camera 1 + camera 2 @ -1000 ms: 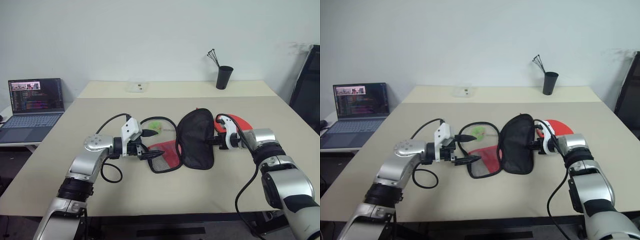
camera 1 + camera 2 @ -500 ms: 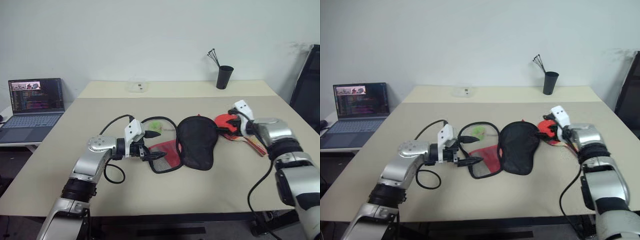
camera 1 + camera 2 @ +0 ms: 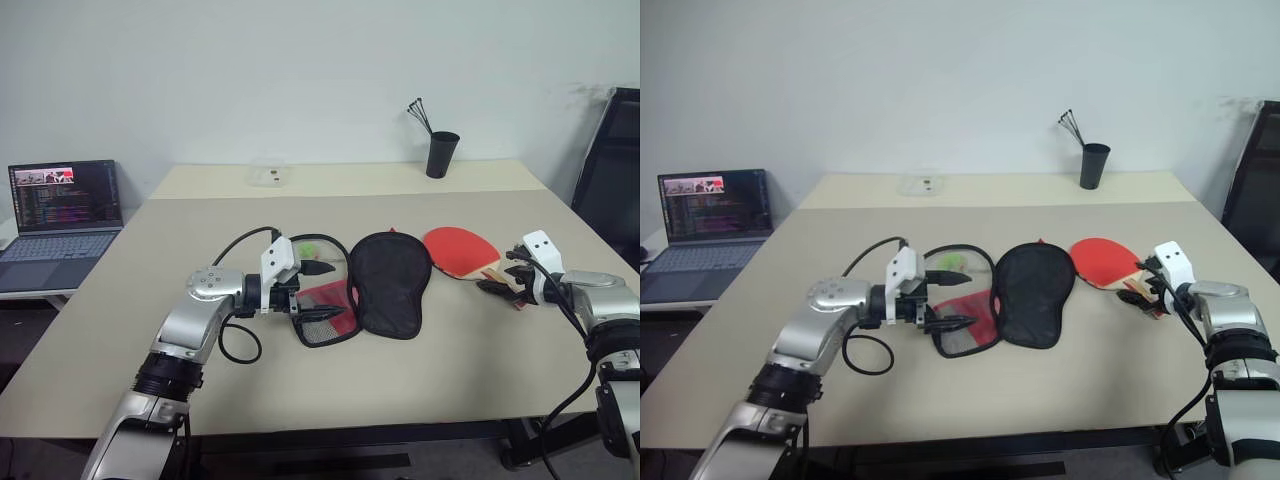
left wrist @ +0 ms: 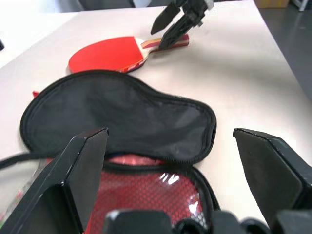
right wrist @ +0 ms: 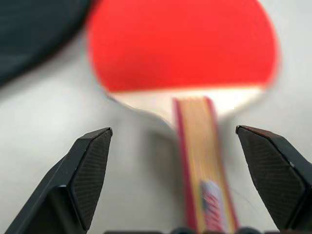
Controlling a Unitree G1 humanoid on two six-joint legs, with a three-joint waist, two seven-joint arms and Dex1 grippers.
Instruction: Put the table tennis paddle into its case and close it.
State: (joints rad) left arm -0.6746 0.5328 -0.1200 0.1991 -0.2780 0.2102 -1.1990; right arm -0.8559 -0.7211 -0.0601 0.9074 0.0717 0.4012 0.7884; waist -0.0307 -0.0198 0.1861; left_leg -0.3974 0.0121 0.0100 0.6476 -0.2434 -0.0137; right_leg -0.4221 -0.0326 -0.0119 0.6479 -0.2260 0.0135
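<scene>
My fingers are above the striped handle of the paddle, with empty table on both sides, so my right gripper should go lower before it closes on the handle.
The table tennis paddle [image 3: 460, 250] lies flat on the table at the right, red face up, its striped wooden handle [image 5: 200, 161] pointing at my right gripper [image 3: 497, 275]. That gripper is open, one finger on each side of the handle's end, gripping nothing. The case [image 3: 388, 285] lies unzipped in the middle, its black half spread flat and its red mesh half [image 3: 325, 305] to the left. My left gripper [image 3: 325, 290] is open at the red half's edge, pointing right; the black half [image 4: 122, 117] lies just beyond its fingers.
A green charm [image 3: 310, 250] lies in the clear far part of the case's red mesh half. A black cup with sticks [image 3: 439, 153] and a small clear box [image 3: 268, 176] stand at the table's far side. A laptop [image 3: 62, 210] sits on a side table at the left, a black chair [image 3: 610, 160] at the right.
My right gripper let go of the case's black half, opened and swung right to the paddle's handle. The black half dropped flat. The left gripper moved a little to the right.
</scene>
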